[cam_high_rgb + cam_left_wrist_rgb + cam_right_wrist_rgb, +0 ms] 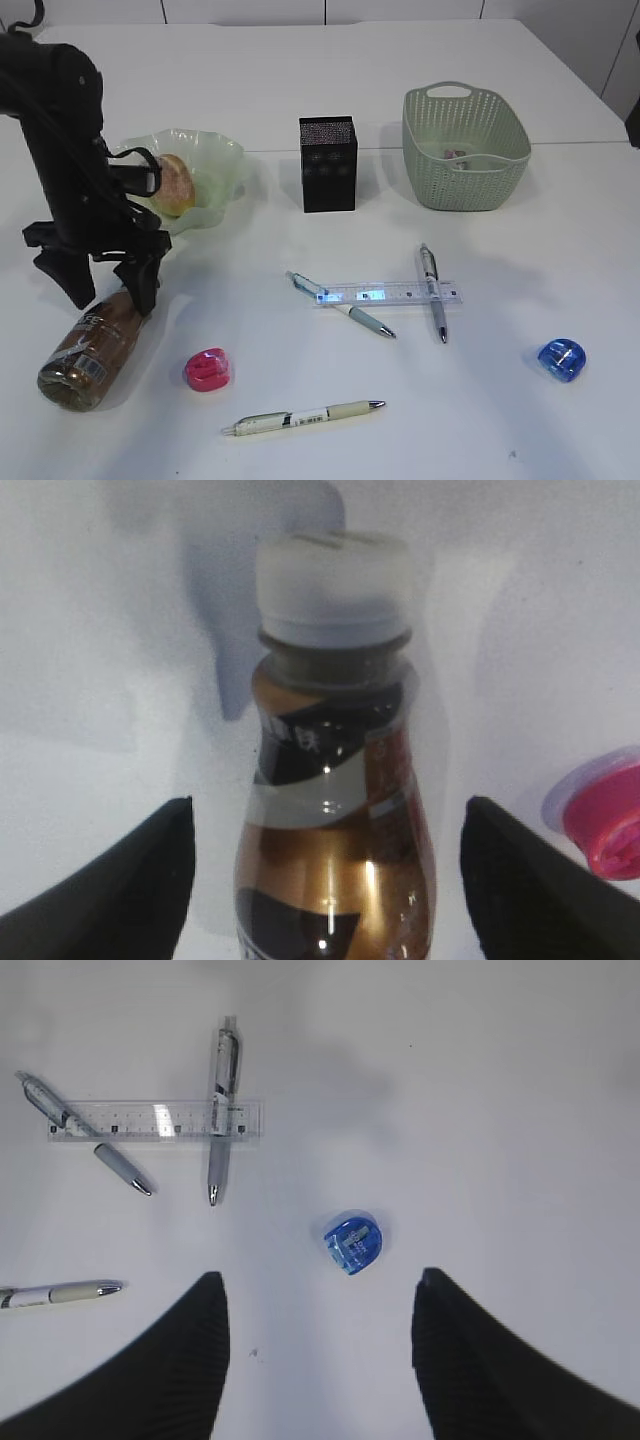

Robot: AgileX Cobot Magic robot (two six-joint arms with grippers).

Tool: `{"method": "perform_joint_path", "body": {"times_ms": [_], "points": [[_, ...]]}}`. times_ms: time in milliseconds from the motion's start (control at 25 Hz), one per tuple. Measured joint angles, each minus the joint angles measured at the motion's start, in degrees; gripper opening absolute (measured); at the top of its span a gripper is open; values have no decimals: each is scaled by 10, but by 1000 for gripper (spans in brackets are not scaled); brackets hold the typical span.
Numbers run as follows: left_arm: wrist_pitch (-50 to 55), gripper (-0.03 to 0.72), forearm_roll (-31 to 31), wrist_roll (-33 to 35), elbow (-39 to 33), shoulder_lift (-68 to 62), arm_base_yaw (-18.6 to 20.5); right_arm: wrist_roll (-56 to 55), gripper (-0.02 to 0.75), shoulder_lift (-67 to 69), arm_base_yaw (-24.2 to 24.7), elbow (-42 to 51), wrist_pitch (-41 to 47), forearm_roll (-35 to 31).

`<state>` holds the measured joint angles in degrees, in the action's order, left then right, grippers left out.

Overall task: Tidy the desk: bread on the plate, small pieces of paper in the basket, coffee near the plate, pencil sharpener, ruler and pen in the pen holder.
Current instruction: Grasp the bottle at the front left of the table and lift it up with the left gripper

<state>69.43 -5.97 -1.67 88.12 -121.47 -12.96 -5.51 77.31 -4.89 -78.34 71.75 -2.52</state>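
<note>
My left gripper grabs the brown coffee bottle around its body next, to set it near the plate (215, 160).
The coffee (90, 350) lies on its side at the desk's (300, 70) front left, white cap (333, 585) pointing away in the left wrist view. My left gripper (108, 292) hangs open over its neck, with a gap between each finger and the bottle (330, 780). The bread (172, 185) rests in the green plate (215, 160). A wad of paper (460, 155) lies in the basket (470, 150). The clear ruler (395, 294) lies mid-desk in front of the pen holder (328, 163), crossed by two pens (433, 290) (340, 305). My right gripper (320, 1290) is open above the blue pencil sharpener (353, 1242).
A pink sharpener (208, 369) sits just right of the bottle, and also shows at the right edge of the left wrist view as a pink sharpener (605, 815). A third pen (300, 416) lies near the front edge. The blue sharpener (561, 360) sits at front right.
</note>
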Motion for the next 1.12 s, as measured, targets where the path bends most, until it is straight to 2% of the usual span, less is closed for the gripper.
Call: {"method": "perform_joint_path", "body": {"times_ms": [1120], "points": [[-1,567,1,0,0,-25,0,1,460,0,0,0,0,0]]}}
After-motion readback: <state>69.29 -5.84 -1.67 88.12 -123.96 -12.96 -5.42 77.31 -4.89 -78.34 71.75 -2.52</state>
